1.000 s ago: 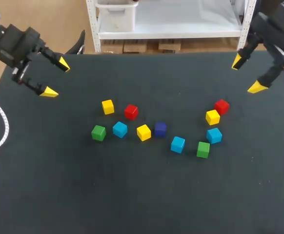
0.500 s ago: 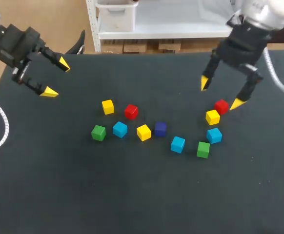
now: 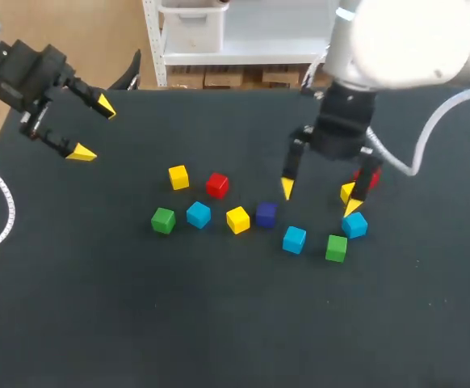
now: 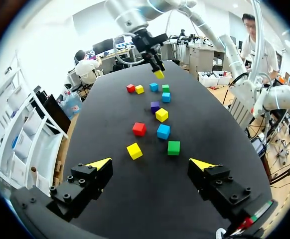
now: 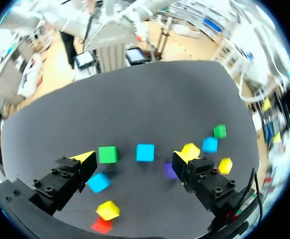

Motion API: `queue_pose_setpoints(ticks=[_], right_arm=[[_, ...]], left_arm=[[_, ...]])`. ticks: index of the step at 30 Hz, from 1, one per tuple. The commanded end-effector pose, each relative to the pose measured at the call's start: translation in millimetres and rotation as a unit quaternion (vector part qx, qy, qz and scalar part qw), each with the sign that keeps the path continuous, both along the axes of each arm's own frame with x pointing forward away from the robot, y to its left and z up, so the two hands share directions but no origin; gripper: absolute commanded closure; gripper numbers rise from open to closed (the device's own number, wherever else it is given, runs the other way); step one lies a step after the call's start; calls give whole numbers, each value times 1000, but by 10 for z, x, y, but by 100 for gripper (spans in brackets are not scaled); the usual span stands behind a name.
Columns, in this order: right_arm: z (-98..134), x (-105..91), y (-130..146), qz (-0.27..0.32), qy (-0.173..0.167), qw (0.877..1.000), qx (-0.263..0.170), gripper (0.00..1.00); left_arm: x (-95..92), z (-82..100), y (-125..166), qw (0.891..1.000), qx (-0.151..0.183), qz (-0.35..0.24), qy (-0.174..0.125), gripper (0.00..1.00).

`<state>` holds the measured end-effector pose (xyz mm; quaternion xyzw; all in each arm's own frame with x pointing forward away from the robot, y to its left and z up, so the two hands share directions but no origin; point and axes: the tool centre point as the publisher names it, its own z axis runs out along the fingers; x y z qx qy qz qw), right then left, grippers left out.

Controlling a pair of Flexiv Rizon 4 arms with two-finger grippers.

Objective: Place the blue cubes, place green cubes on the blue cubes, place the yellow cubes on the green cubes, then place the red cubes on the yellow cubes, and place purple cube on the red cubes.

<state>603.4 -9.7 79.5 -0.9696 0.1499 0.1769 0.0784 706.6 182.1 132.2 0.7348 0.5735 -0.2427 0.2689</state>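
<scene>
The blue cube's top side should stay free for a green cube. My right gripper should grab the blue cube by opposite sides next.
Several cubes lie in a loose row mid-table: yellow, red, green, blue, yellow, purple, blue, green, blue. My right gripper hangs open above the right-hand group and partly hides a yellow cube and a red cube. In its wrist view a blue cube lies ahead between the open fingers of the right gripper, with a green cube beside it. My left gripper stands open at the far left, away from the cubes.
The table is a dark mat. From the left wrist, the whole row of cubes stretches ahead of the left gripper, nearest a yellow cube. A white cable curves over the table's left edge.
My right arm has swung in from the far right corner to above the right-hand cubes, gripper still open. The left arm and all cubes have stayed put.
</scene>
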Motion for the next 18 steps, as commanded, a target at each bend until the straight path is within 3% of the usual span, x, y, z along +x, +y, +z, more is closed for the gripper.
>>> queue_pose_setpoints(ticks=[1,7,18], right_arm=[[-133,-24,113,189,-31,980,45,0],[-320,-29,181,172,-20,983,53,0],[-615,119,298,48,20,999,13,0]], left_arm=[[0,-7,5,1000,-1,0,-1,0],[0,-7,5,1000,-1,0,-1,0],[0,-7,5,1000,-1,0,-1,0]])
